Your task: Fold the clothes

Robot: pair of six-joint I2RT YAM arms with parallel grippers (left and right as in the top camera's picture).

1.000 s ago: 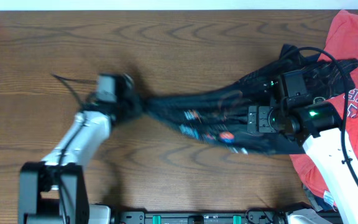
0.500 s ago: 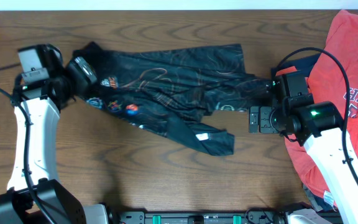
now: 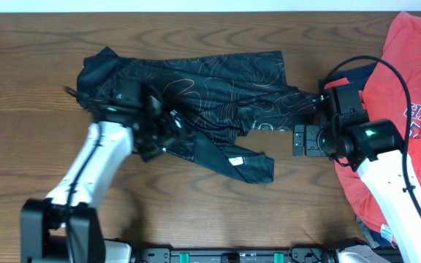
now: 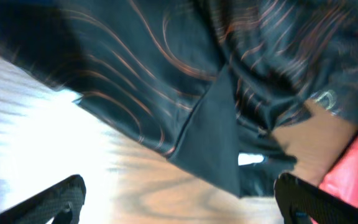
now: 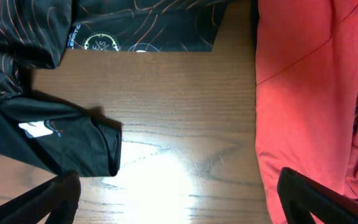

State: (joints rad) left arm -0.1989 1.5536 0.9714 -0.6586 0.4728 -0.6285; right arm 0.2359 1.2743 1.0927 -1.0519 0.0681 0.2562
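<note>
The jersey needs to be spread for folding, so my left gripper should grab the jersey's sleeve near its seam (image 3: 203,151) (image 4: 192,143) with the jersey's body and leave the sleeve's tagged end free.
The clothes, a black jersey (image 3: 218,80) with thin orange swirls, lie spread and rumpled across the table's middle. One sleeve with a white tag (image 3: 251,164) sticks out toward the front. My left gripper (image 3: 172,135) hovers open over the jersey's lower left part. In the left wrist view the gripper (image 4: 179,208) has bare wood and part of the jersey between its open fingers, with the rest of the jersey (image 4: 166,74) beyond them. My right gripper (image 3: 302,140) stands open just off the jersey's right edge. In its own view the right gripper (image 5: 179,205) is over bare wood, the sleeve (image 5: 67,143) to its left.
A red T-shirt (image 3: 415,109) with white lettering lies heaped at the right edge, partly under my right arm, and fills the right of the right wrist view (image 5: 309,93). A dark navy cloth (image 3: 368,73) shows beside it. Bare wood runs along the front of the table (image 3: 196,212).
My left gripper has let go of the jersey's left end and swung back right, over the jersey. The jersey, dragged left and spread out, now lies still. The right arm has not moved.
</note>
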